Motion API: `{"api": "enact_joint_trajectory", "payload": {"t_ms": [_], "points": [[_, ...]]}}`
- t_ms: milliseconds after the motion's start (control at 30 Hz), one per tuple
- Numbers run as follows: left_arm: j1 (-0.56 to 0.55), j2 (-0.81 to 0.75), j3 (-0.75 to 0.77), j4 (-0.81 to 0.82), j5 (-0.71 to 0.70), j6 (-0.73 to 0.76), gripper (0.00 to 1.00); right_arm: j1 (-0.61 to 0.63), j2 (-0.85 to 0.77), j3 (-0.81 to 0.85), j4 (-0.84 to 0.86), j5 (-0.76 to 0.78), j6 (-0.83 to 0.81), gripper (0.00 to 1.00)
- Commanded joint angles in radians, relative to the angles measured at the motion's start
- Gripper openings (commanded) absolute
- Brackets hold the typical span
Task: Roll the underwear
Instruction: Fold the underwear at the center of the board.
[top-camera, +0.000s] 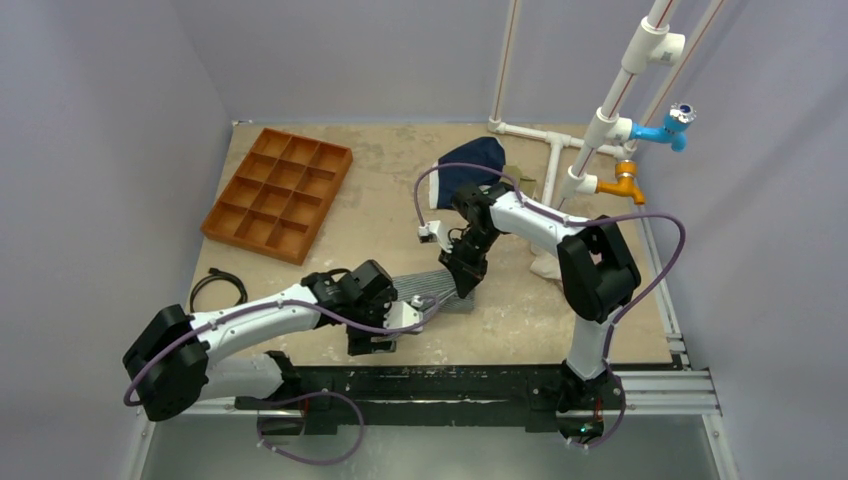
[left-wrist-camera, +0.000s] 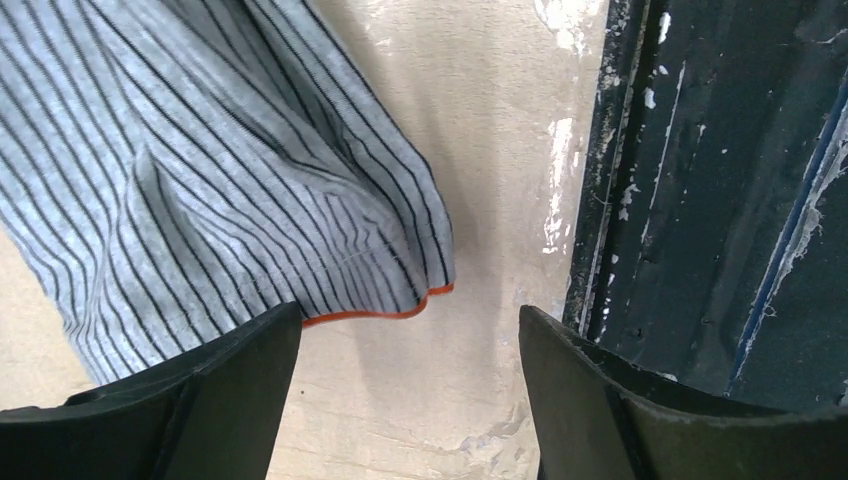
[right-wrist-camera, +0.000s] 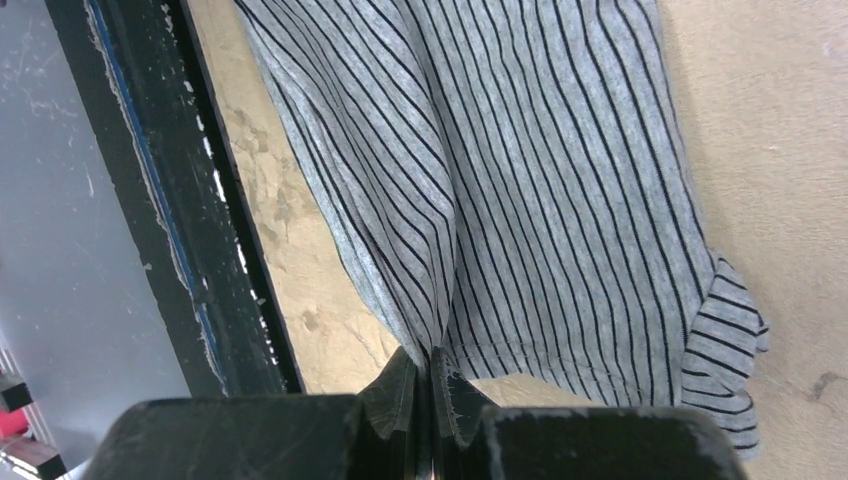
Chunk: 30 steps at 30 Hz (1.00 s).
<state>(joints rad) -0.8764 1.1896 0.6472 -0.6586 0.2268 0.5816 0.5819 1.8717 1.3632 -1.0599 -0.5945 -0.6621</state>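
Next, my left gripper pinches the underwear's orange-trimmed hem at its folded front corner (left-wrist-camera: 413, 294), opposite my right gripper, so that the underwear rolls evenly.
The underwear (top-camera: 432, 287) is grey cloth with fine dark stripes and lies near the table's front edge, between the two grippers. In the left wrist view it (left-wrist-camera: 200, 170) fills the upper left, with an orange-trimmed hem near the left finger. My left gripper (left-wrist-camera: 410, 390) is open and empty, its jaws wide apart over bare table just beside that hem. My right gripper (right-wrist-camera: 432, 375) is shut on a pinched fold of the underwear (right-wrist-camera: 520, 170) at its edge. In the top view the right gripper (top-camera: 462, 280) is at the cloth's right end and the left gripper (top-camera: 408, 318) at its near-left corner.
A brown compartment tray (top-camera: 278, 192) stands at the back left. A navy garment (top-camera: 466, 170) lies at the back by white pipes (top-camera: 552, 160). A black cable loop (top-camera: 216, 285) lies at the left. The dark front rail (top-camera: 470, 382) runs close to the cloth.
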Motion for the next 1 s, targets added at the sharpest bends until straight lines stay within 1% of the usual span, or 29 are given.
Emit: {"api": "enact_joint_trajectory", "payload": {"t_ms": [0, 133, 333, 500, 567, 700, 833, 967], "points": [[-0.053, 0.029, 0.042, 0.030, -0.041, -0.037, 0.79, -0.004, -0.035, -0.037, 0.030, -0.009, 0.000, 0.00], [-0.115, 0.030, 0.027, 0.068, -0.129, -0.041, 0.80, -0.004, -0.032, -0.057, 0.044, -0.008, -0.005, 0.00], [-0.194, 0.014, -0.025, 0.186, -0.283, -0.025, 0.79, -0.005, -0.028, -0.066, 0.046, -0.011, -0.005, 0.00], [-0.233, 0.022, -0.038, 0.196, -0.314, -0.016, 0.76, -0.004, -0.029, -0.064, 0.046, -0.004, -0.002, 0.00], [-0.246, 0.035, -0.039, 0.185, -0.319, -0.014, 0.72, -0.005, -0.029, -0.063, 0.046, -0.003, -0.002, 0.00], [-0.275, 0.070, -0.058, 0.186, -0.337, -0.008, 0.66, -0.004, -0.025, -0.059, 0.046, -0.004, -0.001, 0.00], [-0.295, 0.111, -0.074, 0.196, -0.344, -0.014, 0.57, -0.004, -0.021, -0.055, 0.046, -0.001, 0.001, 0.00], [-0.296, 0.128, -0.077, 0.199, -0.344, -0.021, 0.35, -0.004, -0.023, -0.047, 0.041, 0.009, 0.001, 0.00]]}}
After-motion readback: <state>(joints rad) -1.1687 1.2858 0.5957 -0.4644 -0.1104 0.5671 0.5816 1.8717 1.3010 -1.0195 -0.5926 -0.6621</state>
